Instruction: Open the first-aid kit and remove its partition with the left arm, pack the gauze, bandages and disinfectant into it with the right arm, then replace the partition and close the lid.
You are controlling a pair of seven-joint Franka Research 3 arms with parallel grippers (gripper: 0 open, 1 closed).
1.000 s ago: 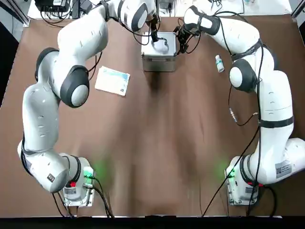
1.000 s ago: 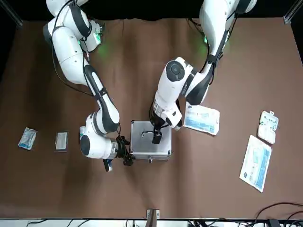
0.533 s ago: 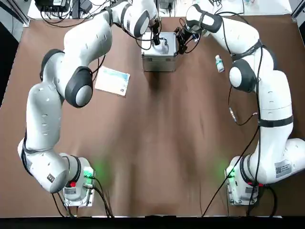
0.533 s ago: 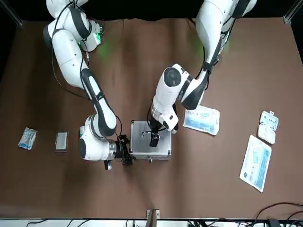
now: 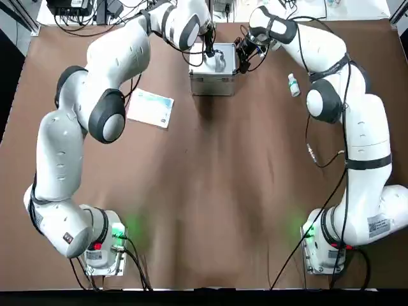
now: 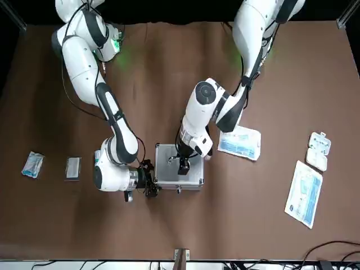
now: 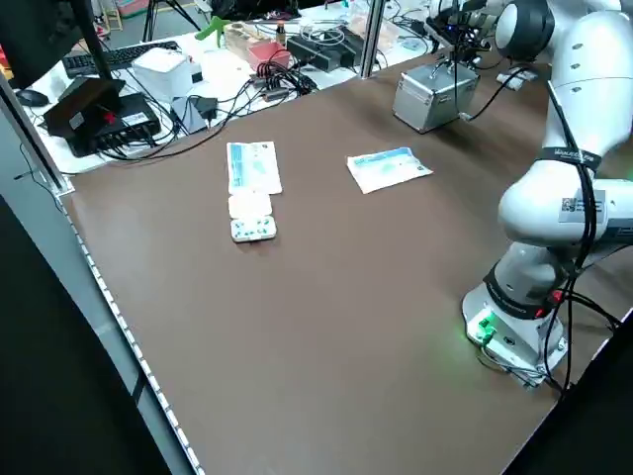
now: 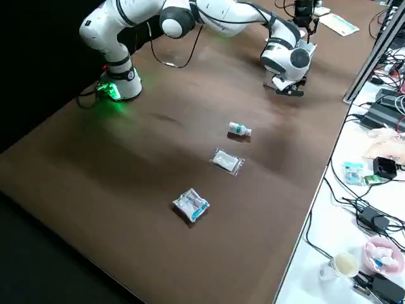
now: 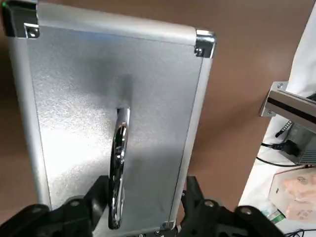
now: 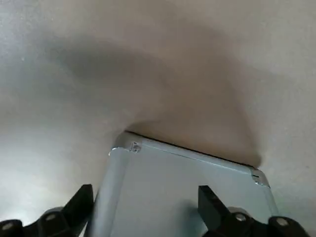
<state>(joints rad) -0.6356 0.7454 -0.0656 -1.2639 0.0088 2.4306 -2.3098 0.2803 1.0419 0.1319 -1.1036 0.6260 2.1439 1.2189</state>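
Note:
The kit's case is too wide for my fingertips. My left gripper should grab the kit by its slim loop handle [image 9: 119,168] next.
The first-aid kit [image 5: 213,69] stands at the table's far middle with its lid [image 6: 179,163] down; the partition is hidden inside. My left gripper [image 5: 209,51] hangs open just above the lid [image 9: 103,98], its fingers either side of the loop handle [image 9: 118,163]. Beside the kit's right wall my right gripper [image 6: 147,181] is open, with the kit [image 10: 182,197] showing between its fingers. The disinfectant [image 5: 293,84] lies to the right of the kit. Two small wrapped packets, gauze and bandages [image 6: 32,164] [image 6: 73,167], lie farther right.
A blue-white packet [image 5: 151,107] lies left of the kit. A flat packet [image 6: 304,193] and a white pill case [image 6: 318,151] sit near the table's left edge. Cables and boxes crowd the bench [image 7: 198,79] beyond the far edge.
My left arm has swung its elbow inward and its gripper has settled closer over the lid's handle. The right gripper has barely shifted beside the kit.

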